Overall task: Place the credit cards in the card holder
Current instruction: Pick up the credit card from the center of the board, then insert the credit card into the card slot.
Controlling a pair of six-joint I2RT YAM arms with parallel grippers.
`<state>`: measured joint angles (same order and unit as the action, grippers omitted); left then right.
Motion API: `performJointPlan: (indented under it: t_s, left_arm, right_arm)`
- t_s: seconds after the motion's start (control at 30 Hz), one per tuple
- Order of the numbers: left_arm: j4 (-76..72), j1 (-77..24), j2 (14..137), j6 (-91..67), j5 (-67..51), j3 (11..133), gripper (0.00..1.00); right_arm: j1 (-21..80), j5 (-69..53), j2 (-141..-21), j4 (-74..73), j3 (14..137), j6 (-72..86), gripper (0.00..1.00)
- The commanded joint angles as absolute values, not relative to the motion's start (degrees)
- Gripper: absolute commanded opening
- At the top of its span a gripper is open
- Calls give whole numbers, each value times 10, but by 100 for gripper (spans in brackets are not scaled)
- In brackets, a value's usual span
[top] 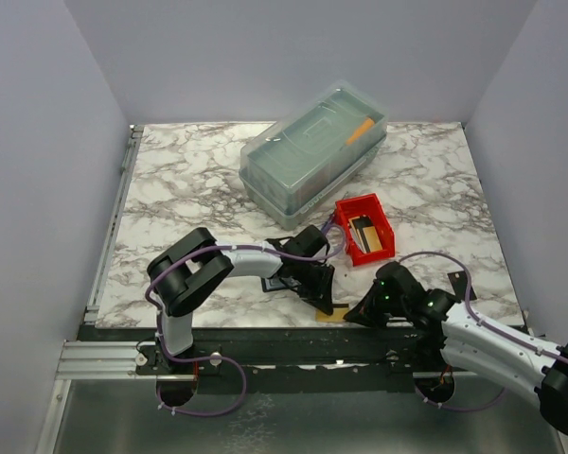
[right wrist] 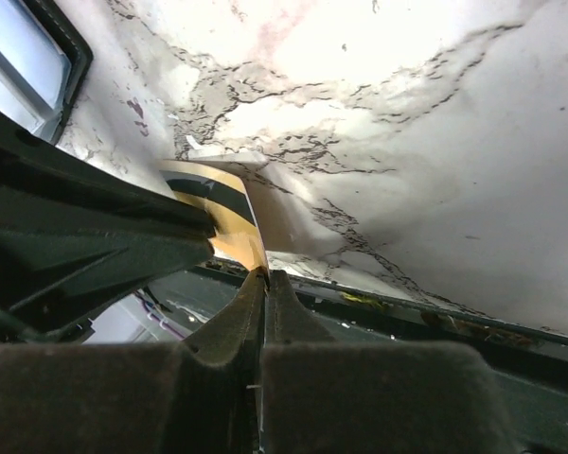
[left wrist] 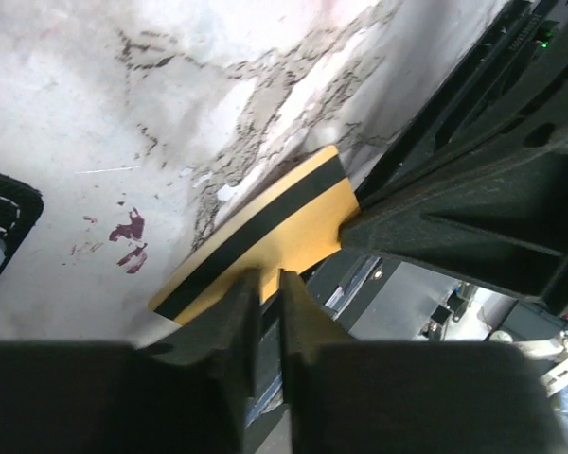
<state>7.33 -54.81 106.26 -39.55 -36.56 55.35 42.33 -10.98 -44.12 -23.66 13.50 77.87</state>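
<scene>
My left gripper grabs the tan credit card (left wrist: 265, 222) by its black-striped edge next, leaving the plain tan edge (left wrist: 276, 275) free to enter the card holder.
A tan credit card (left wrist: 265, 222) with a dark stripe is held at the table's near edge, just inside it, and shows as a tan sliver (top: 334, 316) in the top view. My right gripper (right wrist: 266, 275) is shut on the tan card (right wrist: 229, 227), pinching its edge between the fingertips. My left gripper (left wrist: 269, 280) meets the opposite edge with its jaws a narrow gap apart. The two grippers (top: 324, 305) (top: 353, 314) face each other across the card. A flat black card holder (top: 280, 282) lies partly under the left arm, and its black rim (left wrist: 5, 222) shows at the left.
A red bin (top: 384, 222) holding more cards stands just behind the grippers. A large clear lidded box (top: 312, 151) sits at the back. The table's near edge and the metal frame (top: 265, 345) lie directly below the card. Grey walls close in both sides.
</scene>
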Motion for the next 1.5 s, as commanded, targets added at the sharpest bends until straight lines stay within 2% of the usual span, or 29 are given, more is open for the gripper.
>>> performJointPlan:
  t_s: [0.0,0.1,0.3,0.43,0.7,1.0,1.13,1.3,1.47]
  left_arm:
    - [109,-539,1020,-374,-371,592,29]
    - [130,-525,993,-364,-392,614,37]
    - [150,-460,943,-343,-469,635,45]
    - [161,-408,930,-326,-520,638,46]
    - [174,-352,892,-278,-537,641,45]
    - [198,-321,837,-232,-533,615,49]
    - [198,-321,817,-222,-527,590,57]
    - [212,-312,808,-221,-544,575,64]
    - [214,-306,785,-235,-627,542,63]
  right_arm:
    - [423,-84,-431,-227,140,759,0]
    - [423,-76,-422,-236,153,742,0]
    - [423,-56,-385,-242,188,686,0]
    - [423,-47,-387,-211,207,633,0]
    - [422,-38,-453,-168,282,509,0]
    - [423,-235,-573,-193,438,330,0]
    - [423,-309,-616,-217,486,295,0]
    - [422,-345,-640,-216,508,279,0]
    - [423,-354,-658,-229,526,265,0]
